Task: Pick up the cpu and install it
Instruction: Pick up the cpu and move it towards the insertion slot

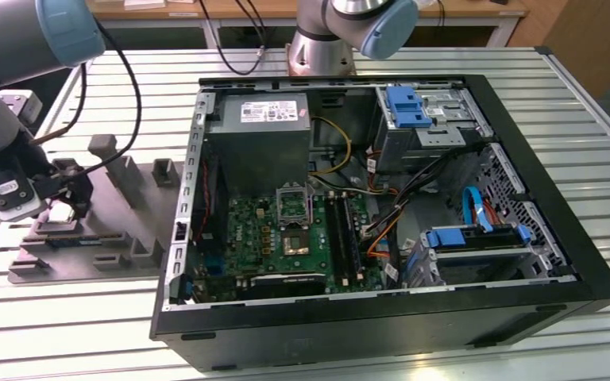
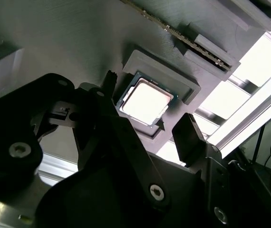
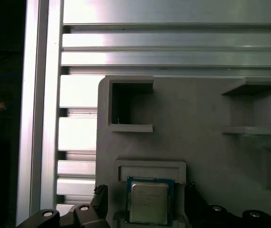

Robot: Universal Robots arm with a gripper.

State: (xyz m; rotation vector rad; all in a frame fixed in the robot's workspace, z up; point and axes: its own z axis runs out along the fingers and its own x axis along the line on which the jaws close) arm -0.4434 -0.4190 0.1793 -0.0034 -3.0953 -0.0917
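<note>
My gripper should next grab the cpu (image 3: pixel 148 202) by its open side edges to pick it up, as raised sides of the tray hem in two ends.
The cpu (image 3: pixel 148 202) is a small square chip with a silvery top and a thin green rim. It lies flat in a shallow recess of the grey holder tray (image 3: pixel 197 109). In both wrist views my gripper (image 3: pixel 147 197) is open and straddles it, one dark finger on each side, with a gap between the fingers (image 2: pixel 188 135) and the chip (image 2: pixel 146 102). In the exterior view my gripper (image 1: pixel 61 208) hangs low over the tray (image 1: pixel 114 246) at that view's left, outside the computer case. The motherboard socket (image 1: pixel 292 240) inside the case stands open with its frame raised.
The open black computer case (image 1: pixel 390 317) takes up the middle of the slatted metal table (image 1: pixel 602 159). It holds a grey power supply (image 1: pixel 268 127), blue drive brackets (image 1: pixel 406 107) and loose cables. Upright posts (image 1: pixel 125 171) rise from the tray near my gripper.
</note>
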